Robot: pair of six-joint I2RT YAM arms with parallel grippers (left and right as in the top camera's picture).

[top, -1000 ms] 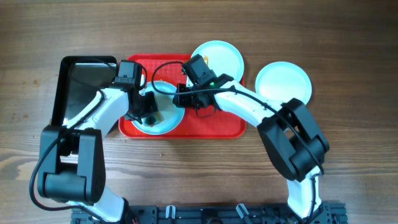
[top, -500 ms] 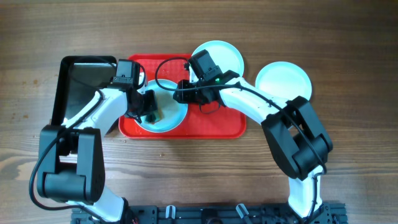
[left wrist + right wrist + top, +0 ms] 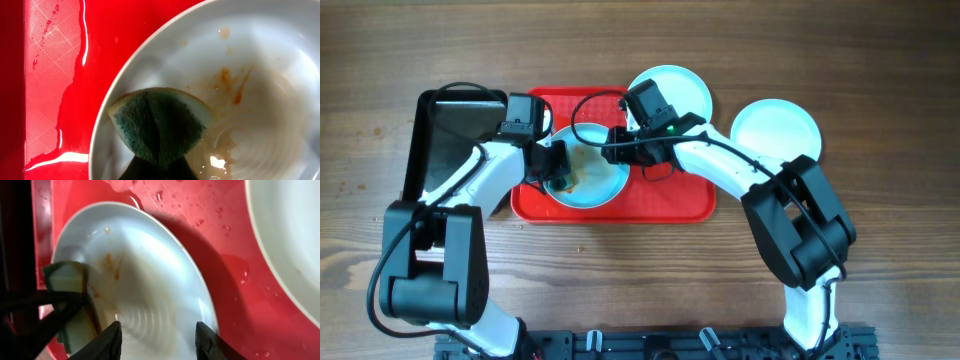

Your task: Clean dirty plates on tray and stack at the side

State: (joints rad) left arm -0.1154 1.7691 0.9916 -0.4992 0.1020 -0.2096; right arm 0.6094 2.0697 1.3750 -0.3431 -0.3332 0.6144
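Both fingers of my right gripper hover above the plate's inner side, so closing now would miss the plate. The gripper lowers, before it closes on the plate astride its rim.
A sauce-streaked plate [image 3: 595,180] lies on the red tray [image 3: 680,205]. My left gripper [image 3: 555,165] is shut on a folded green-and-yellow sponge [image 3: 160,125] pressed on the plate's left part [image 3: 270,75]; its jaws [image 3: 160,167] are mostly hidden by the sponge. My right gripper [image 3: 620,150] is open, its fingertips [image 3: 159,327] spread over the plate's right side [image 3: 150,280], which casts a shadow on the tray [image 3: 225,240]. A second plate [image 3: 670,90] overlaps the tray's back edge. A third plate [image 3: 777,130] sits on the table to the right.
A black metal pan [image 3: 450,130] stands left of the tray. Water drops lie on the tray base [image 3: 55,75]. The second plate's rim [image 3: 290,240] is close to my right gripper. Wooden table lies all round.
My left gripper has held the sponge almost still as the plate slid beneath it, uncovering orange-brown smears. The plate has shifted slightly right. My right gripper has moved a little up and right.
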